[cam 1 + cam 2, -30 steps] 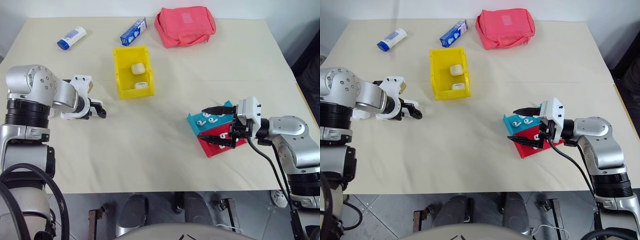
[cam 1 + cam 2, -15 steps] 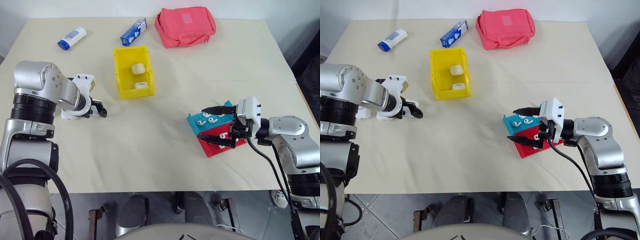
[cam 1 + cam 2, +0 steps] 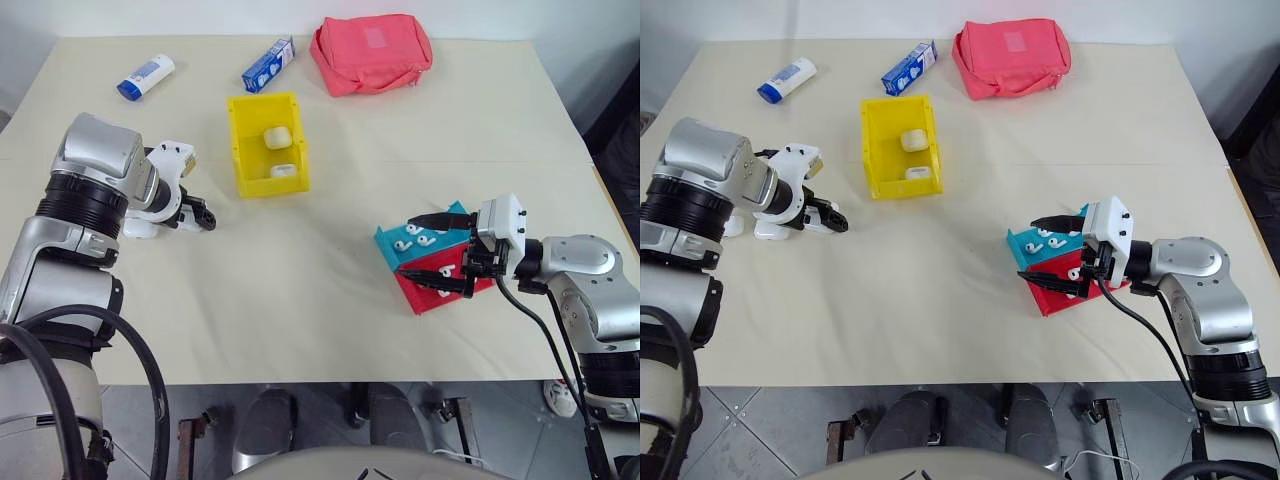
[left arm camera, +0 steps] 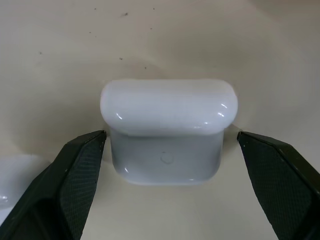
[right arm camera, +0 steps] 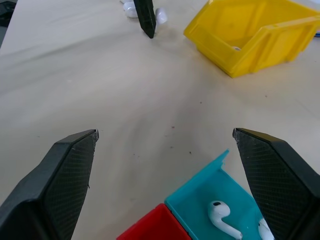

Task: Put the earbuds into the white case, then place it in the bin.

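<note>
My left fingers are low over the table beside the white case in the left wrist view, so it's time to close, which would catch it.
A white case [image 4: 167, 107] lies on the table between the two fingers of my left gripper [image 4: 171, 136], which is open and points steeply down at it without touching it. That gripper [image 3: 197, 215] hangs left of the yellow bin [image 3: 240, 150], which holds two white cases [image 3: 275, 136]. Several earbuds [image 3: 420, 234] lie in a teal tray [image 3: 392, 246] and a red tray [image 3: 430, 298]. My right gripper [image 3: 404, 246] is open over these trays, with nothing between its fingers.
A pink pouch [image 3: 370, 50], a blue and white carton [image 3: 267, 63] and a white tube [image 3: 143, 76] lie along the table's far side. Another white piece [image 4: 10, 185] lies close beside the case under my left gripper.
My left arm has swung inward and its wrist has rolled, while its gripper has stayed over the case. The right arm has not moved.
</note>
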Tool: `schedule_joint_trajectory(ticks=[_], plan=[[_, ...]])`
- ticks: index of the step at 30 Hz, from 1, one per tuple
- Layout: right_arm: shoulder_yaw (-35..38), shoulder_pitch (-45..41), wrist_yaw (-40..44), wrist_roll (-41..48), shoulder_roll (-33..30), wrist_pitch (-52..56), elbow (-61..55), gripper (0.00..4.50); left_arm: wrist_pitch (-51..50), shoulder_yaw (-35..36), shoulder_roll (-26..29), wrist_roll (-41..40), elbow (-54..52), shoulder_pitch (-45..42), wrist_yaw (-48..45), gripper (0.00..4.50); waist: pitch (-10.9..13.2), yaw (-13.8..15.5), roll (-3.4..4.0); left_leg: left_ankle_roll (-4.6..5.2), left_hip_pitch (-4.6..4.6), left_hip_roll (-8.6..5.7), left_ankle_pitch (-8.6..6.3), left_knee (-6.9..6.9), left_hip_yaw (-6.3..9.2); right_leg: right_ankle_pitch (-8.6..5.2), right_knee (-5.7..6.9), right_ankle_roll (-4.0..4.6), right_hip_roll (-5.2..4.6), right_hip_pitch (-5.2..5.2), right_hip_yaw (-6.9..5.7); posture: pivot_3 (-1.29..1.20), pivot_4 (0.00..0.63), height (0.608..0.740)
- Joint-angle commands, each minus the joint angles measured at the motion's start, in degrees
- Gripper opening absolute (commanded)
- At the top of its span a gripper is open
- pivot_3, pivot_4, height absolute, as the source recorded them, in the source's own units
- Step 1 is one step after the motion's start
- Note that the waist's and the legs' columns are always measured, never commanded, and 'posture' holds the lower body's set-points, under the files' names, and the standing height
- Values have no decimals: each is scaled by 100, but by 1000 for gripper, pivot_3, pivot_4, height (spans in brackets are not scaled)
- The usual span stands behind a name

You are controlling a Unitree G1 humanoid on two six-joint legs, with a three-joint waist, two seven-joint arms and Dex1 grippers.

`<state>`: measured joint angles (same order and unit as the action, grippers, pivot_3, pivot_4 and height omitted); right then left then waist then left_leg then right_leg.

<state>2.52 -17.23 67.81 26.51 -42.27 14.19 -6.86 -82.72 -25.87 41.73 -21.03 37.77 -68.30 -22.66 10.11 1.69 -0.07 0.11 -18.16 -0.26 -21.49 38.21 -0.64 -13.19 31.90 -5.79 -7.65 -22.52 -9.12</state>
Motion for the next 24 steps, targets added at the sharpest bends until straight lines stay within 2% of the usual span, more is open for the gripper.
schedule_joint_trajectory(ticks=[1, 7, 10, 14, 20, 24], plan=[[187, 22, -17, 104, -115, 30, -243, 4500, 34, -62, -29, 363, 205, 31, -218, 4488, 0, -5, 0, 0, 0, 0, 0, 0, -1, 0, 1, 0, 0, 0, 0, 0, 150, 740], [199, -21, -14, 82, -133, 61, -222, 4500, 10, -5, -96, 662, 248, 98, -497, 4488, 0, -14, 0, 1, 0, 5, 0, -2, 0, 0, 5, 0, 1, 0, 3, 0, 150, 740], [194, -74, -15, 65, -139, 66, -190, 4500, -12, 32, -136, 793, 271, 117, -580, 3929, 0, -14, 0, 2, 0, 5, 1, -1, 0, 0, 6, 0, 1, 0, 3, 0, 150, 740], [199, -88, -18, 51, -150, 68, -176, 4500, -94, 91, -121, 911, 230, 149, -665, 2816, 0, -22, 0, 2, 0, 6, 1, -2, 0, 0, 6, 0, 1, -1, 4, 0, 150, 740], [224, -108, -42, 29, -161, 43, -158, 4500, -175, 300, 13, 999, 1, 269, -713, 2802, 0, -32, 0, 2, 0, 8, 1, -3, 0, 0, 6, 0, 3, -2, 4, 0, 150, 740], [275, -114, -79, 13, -202, 15, -138, 4500, 83, 837, 143, 758, -1196, 637, -878, 2802, 0, -34, 1, 2, 0, 16, 1, -8, 5, 0, 8, 0, 4, -4, 11, 0, 150, 740]])
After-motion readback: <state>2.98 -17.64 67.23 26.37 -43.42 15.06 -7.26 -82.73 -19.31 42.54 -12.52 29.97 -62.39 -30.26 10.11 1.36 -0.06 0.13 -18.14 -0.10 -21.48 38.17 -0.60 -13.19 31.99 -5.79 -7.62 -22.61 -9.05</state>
